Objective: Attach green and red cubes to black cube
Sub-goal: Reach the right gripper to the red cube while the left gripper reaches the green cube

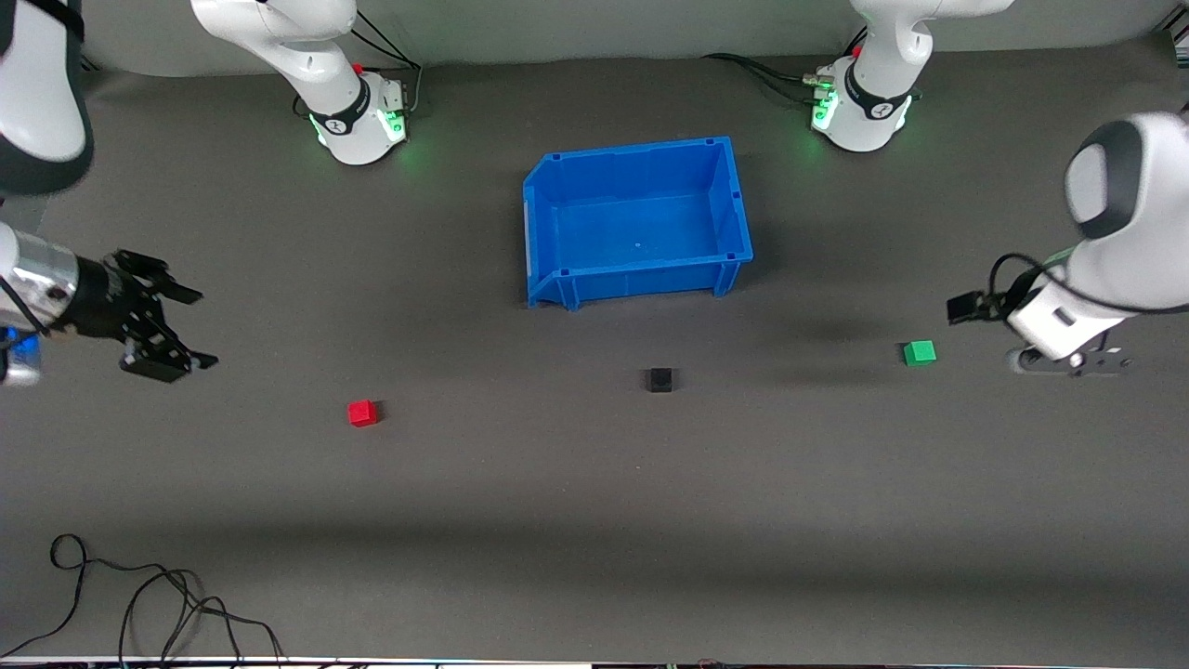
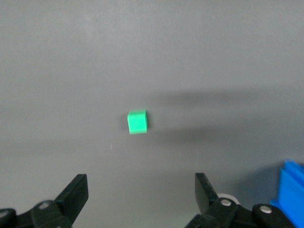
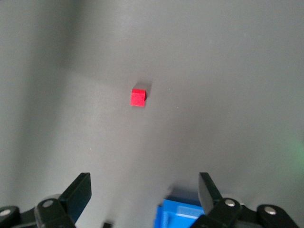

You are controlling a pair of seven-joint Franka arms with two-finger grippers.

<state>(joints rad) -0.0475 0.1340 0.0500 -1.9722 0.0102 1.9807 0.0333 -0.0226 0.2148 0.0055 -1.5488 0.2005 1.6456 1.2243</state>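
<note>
My right gripper should next take the red cube [image 1: 363, 413] by its opposite sides, so that it can attach it to the black cube [image 1: 660, 379].
The red cube [image 1: 363, 413] lies on the dark table toward the right arm's end. The black cube [image 1: 660, 379] sits mid-table, nearer the front camera than the blue bin. Toward the left arm's end lies the green cube [image 1: 920, 352]. My right gripper [image 1: 200, 328] hovers open over bare table beside the red cube; in the right wrist view the red cube [image 3: 138, 97] lies ahead of the open right gripper [image 3: 144, 190]. My left gripper [image 1: 1068, 362] hangs beside the green cube. The left wrist view has the green cube [image 2: 137, 121] ahead of the open, empty left gripper [image 2: 141, 190].
An empty blue bin [image 1: 641, 279] stands mid-table between the arms' bases and the black cube; a corner of it shows in both wrist views, blue bin [image 2: 292, 190] and blue bin [image 3: 183, 216]. Loose black cables [image 1: 139, 604] lie at the table's near edge toward the right arm's end.
</note>
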